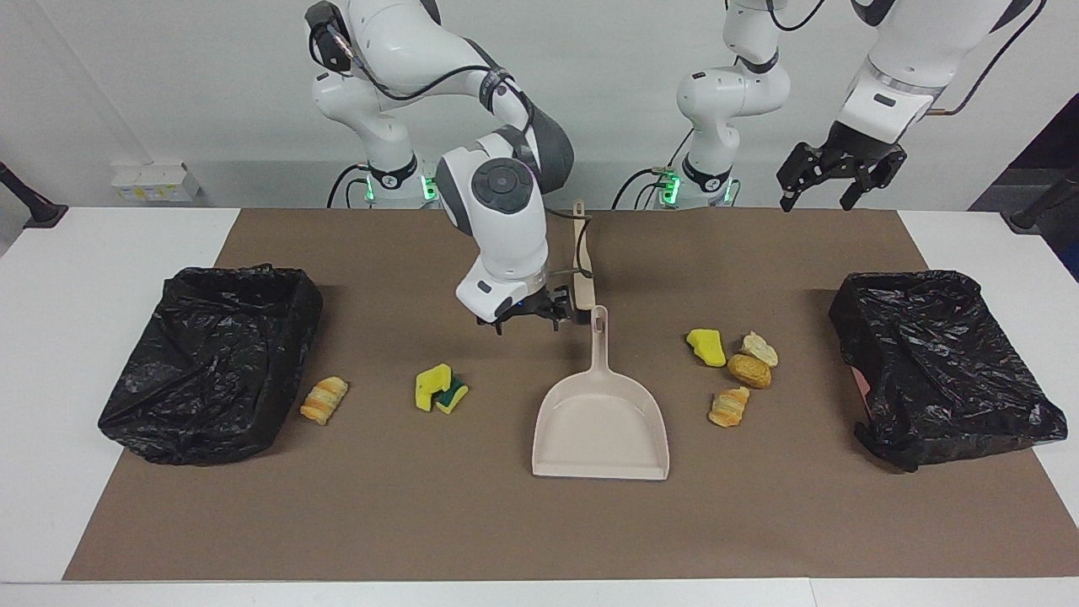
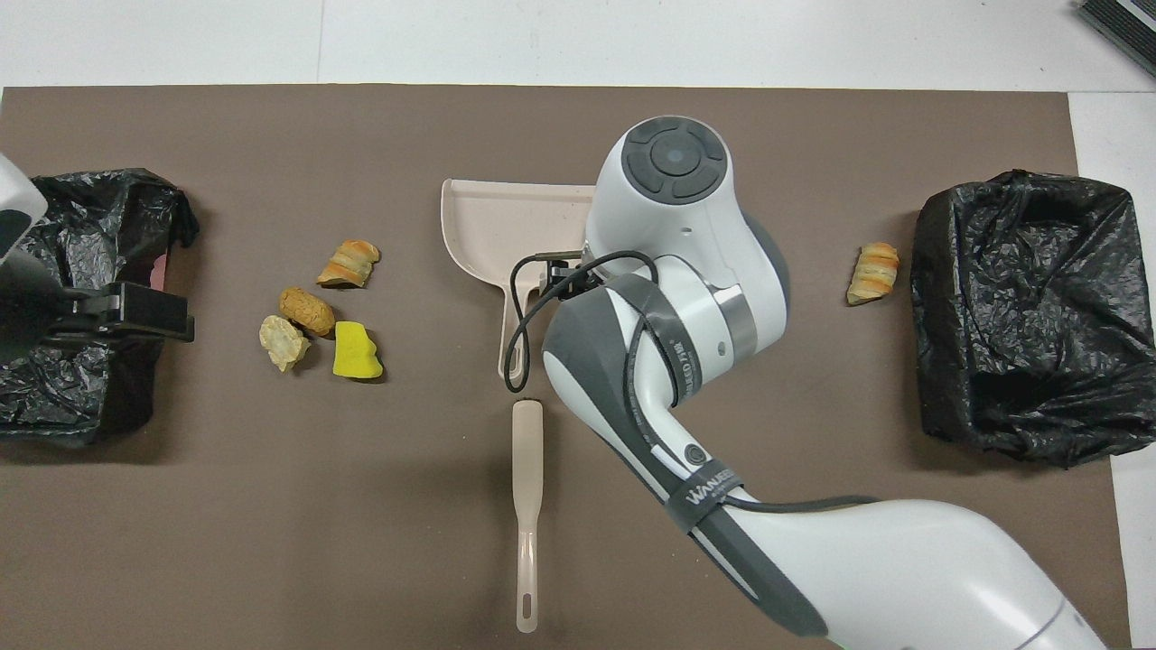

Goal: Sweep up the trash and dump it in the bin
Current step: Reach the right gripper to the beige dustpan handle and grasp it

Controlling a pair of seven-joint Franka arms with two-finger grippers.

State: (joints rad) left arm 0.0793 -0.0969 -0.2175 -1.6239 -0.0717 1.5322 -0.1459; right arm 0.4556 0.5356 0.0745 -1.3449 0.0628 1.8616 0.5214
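Note:
I need to grab the dustpan by its narrow handle [image 2: 509, 323] next with my right gripper, because the dustpan's broad scoop is far wider than my fingers.
Trash lies in two groups on the brown mat. A croissant piece [image 1: 324, 400] and a yellow-and-green sponge [image 1: 440, 389] lie toward the right arm's end. A yellow sponge chunk [image 1: 706, 346], a pale scrap [image 1: 759, 347], a brown bread piece [image 1: 749, 370] and a second croissant piece [image 1: 729, 406] lie toward the left arm's end. The beige dustpan [image 1: 600, 421] lies mid-mat, with the beige brush [image 1: 582, 253] just nearer the robots. My right gripper [image 1: 529, 320] hangs open and empty, low over the mat beside the dustpan's handle. My left gripper [image 1: 818, 198] waits open, raised over its own end of the mat.
A bin lined with a black bag [image 1: 211, 362] stands at the right arm's end of the mat, and another [image 1: 936, 362] stands at the left arm's end. In the overhead view my right arm covers the yellow-and-green sponge and part of the dustpan [image 2: 479, 217].

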